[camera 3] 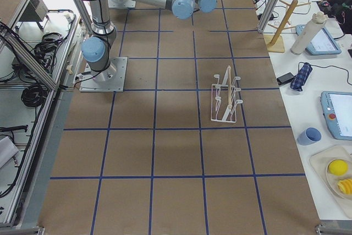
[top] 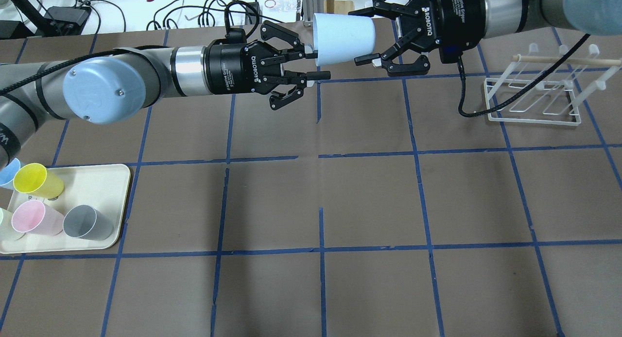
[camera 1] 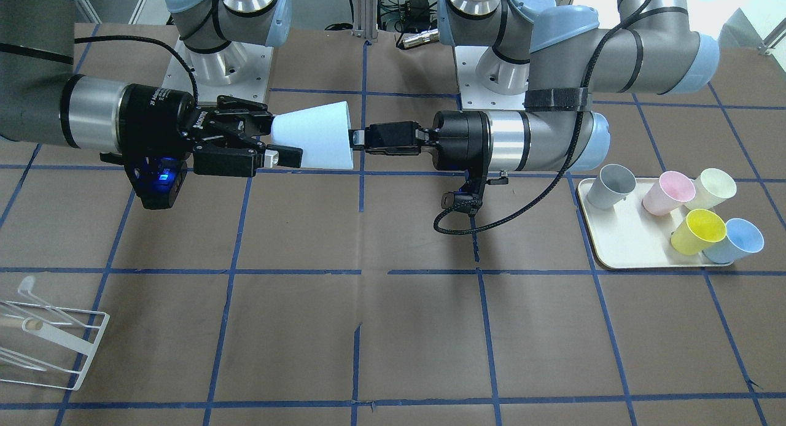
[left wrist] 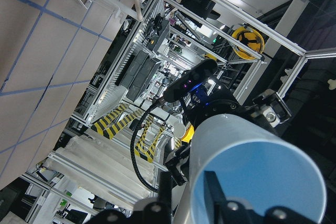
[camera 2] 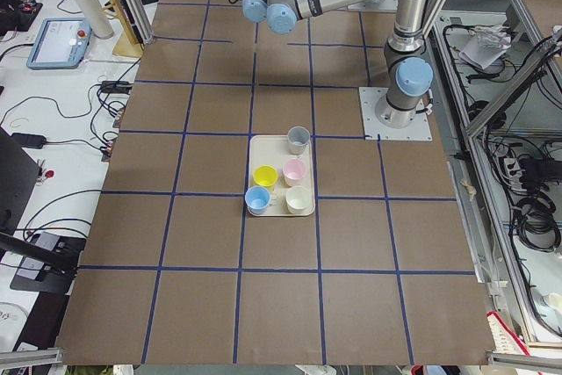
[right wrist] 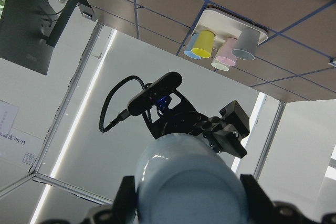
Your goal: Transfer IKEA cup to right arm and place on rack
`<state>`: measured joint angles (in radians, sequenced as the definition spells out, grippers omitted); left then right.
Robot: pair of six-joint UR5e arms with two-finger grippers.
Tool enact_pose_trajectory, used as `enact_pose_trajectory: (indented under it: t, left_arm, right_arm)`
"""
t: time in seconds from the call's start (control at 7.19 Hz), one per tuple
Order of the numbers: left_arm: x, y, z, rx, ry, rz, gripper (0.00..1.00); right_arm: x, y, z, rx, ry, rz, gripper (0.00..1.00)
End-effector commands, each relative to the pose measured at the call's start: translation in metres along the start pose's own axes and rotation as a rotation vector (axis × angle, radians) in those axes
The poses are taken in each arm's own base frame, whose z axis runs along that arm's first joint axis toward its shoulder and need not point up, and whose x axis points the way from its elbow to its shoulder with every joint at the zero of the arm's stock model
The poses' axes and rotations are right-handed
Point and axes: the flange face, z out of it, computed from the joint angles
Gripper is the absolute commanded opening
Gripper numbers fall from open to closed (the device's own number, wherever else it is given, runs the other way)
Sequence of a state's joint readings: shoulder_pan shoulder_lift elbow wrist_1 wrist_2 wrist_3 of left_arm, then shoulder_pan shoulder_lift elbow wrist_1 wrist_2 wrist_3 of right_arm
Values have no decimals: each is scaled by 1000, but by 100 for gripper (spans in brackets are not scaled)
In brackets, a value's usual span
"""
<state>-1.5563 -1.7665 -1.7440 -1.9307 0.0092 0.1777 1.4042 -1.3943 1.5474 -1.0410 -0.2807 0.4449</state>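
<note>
My right gripper should next hold the IKEA cup by its narrow base [camera 1: 285,130]. Then it can carry the cup to the rack [camera 1: 55,341].
The pale blue IKEA cup [top: 345,38] hangs on its side above the table's far middle, between both grippers. My left gripper [top: 313,62] is open around its rim, one finger inside the mouth as the left wrist view shows. My right gripper [top: 367,36] is closed on the cup's narrow base, its fingers holding it from both sides. In the front view the cup [camera 1: 319,134] lies between the right gripper [camera 1: 276,137] and the left gripper [camera 1: 356,137]. The white wire rack [top: 534,118] with its wooden dowel stands on the table to the right.
A cream tray [top: 116,181] at the near left holds a yellow cup [top: 36,180], a pink cup [top: 34,218], a grey cup [top: 87,222], a pale cream one and a second pale blue cup [camera 1: 740,239]. The right arm's black cable [top: 466,109] hangs down beside the rack.
</note>
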Motion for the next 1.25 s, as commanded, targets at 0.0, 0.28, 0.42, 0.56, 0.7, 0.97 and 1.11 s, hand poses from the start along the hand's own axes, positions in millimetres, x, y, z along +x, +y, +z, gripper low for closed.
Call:
enact_pose_trajectory:
  t: [0.0,0.28,0.42,0.56,0.7,0.97,1.11]
  left_arm:
    - [2,1,-1,2,0,-24,86]
    - [6,-8,-26,39,10,-46,100]
    - [15,-14,-51,72,-23,-105,100]
    - [21,-18,-78,114,-140,-82,100]
    - [24,-20,-95,165,-349,-46,100]
    - [55,-16,-108,333,-657,-12,100]
    - [70,-18,-118,392,-808,24,100]
  right_arm:
    - [-1,-1,-1,3,-3,-9,50]
    - [-8,0,-6,29,-5,-78,48]
    - [-7,1,-5,67,41,-129,48]
    - [-5,1,-5,122,107,-182,48]
    - [-2,-1,-6,172,170,-220,48]
    - [8,-3,9,342,414,-342,48]
    - [11,-3,18,441,541,-413,48]
